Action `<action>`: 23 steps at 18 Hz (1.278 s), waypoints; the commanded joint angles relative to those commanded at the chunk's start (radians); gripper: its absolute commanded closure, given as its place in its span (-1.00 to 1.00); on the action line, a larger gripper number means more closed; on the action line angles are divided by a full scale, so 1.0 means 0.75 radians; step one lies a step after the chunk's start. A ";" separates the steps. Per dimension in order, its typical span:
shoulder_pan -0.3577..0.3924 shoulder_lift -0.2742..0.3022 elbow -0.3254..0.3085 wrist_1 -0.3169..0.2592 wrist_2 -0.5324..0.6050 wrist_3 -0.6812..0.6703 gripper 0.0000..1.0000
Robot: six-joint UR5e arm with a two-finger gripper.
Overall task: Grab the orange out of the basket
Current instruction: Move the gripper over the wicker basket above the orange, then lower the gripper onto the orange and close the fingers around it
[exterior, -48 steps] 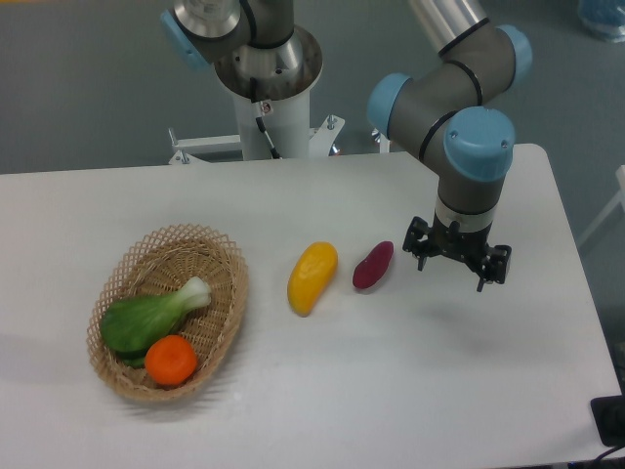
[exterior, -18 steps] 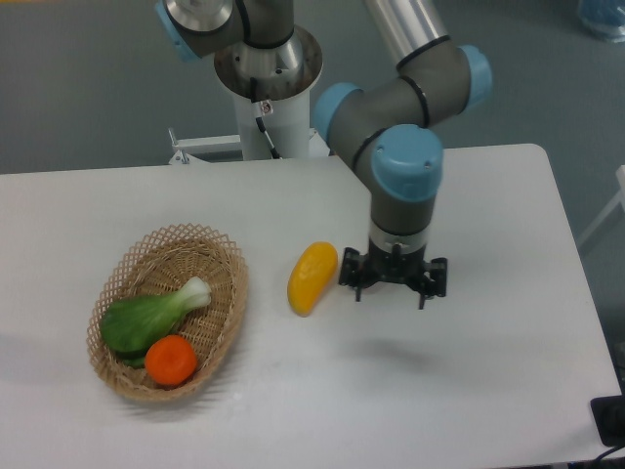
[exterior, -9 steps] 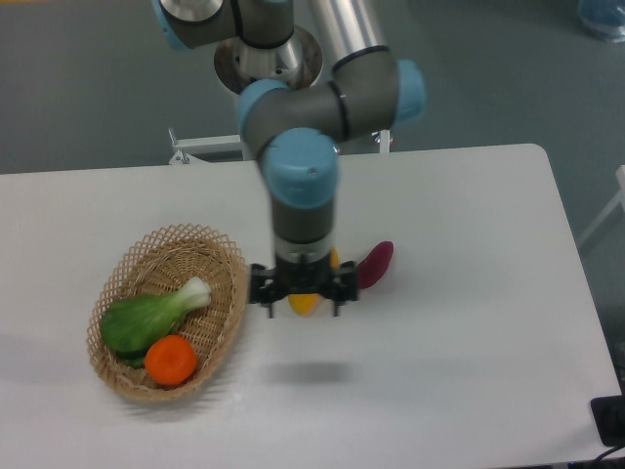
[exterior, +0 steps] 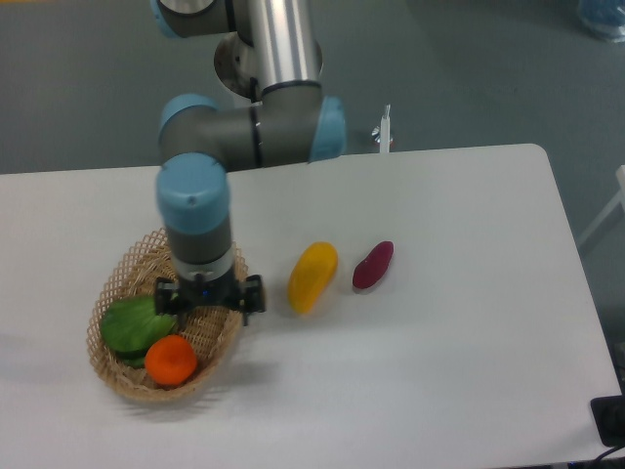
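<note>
I will pick the orange out of the basket (exterior: 128, 383), so my gripper will grab the orange by its round body (exterior: 171, 360) next.
The orange (exterior: 172, 361) is small, round and bright, lying at the near end of the oval tan wicker basket (exterior: 128, 383) on the left of the white table. A green leafy vegetable (exterior: 132, 326) lies beside it in the basket, partly hidden by the arm. My gripper (exterior: 209, 297) hangs over the right part of the basket, above and to the right of the orange, not touching it. Its fingers are spread apart and hold nothing.
A yellow-orange mango-shaped fruit (exterior: 312, 277) and a dark purple sweet potato (exterior: 372, 265) lie on the table to the right of the basket. The robot's base column (exterior: 278, 44) stands behind the table's far edge.
The arm has swung left across the table, from beside the purple sweet potato, past the yellow fruit, to over the basket. The fruits have not moved.
</note>
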 joint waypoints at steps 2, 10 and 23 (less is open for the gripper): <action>-0.017 -0.020 0.000 0.002 0.002 -0.031 -1.00; -0.031 -0.133 0.123 0.002 0.010 -0.086 -1.00; -0.045 -0.225 0.139 0.004 0.018 -0.119 -1.00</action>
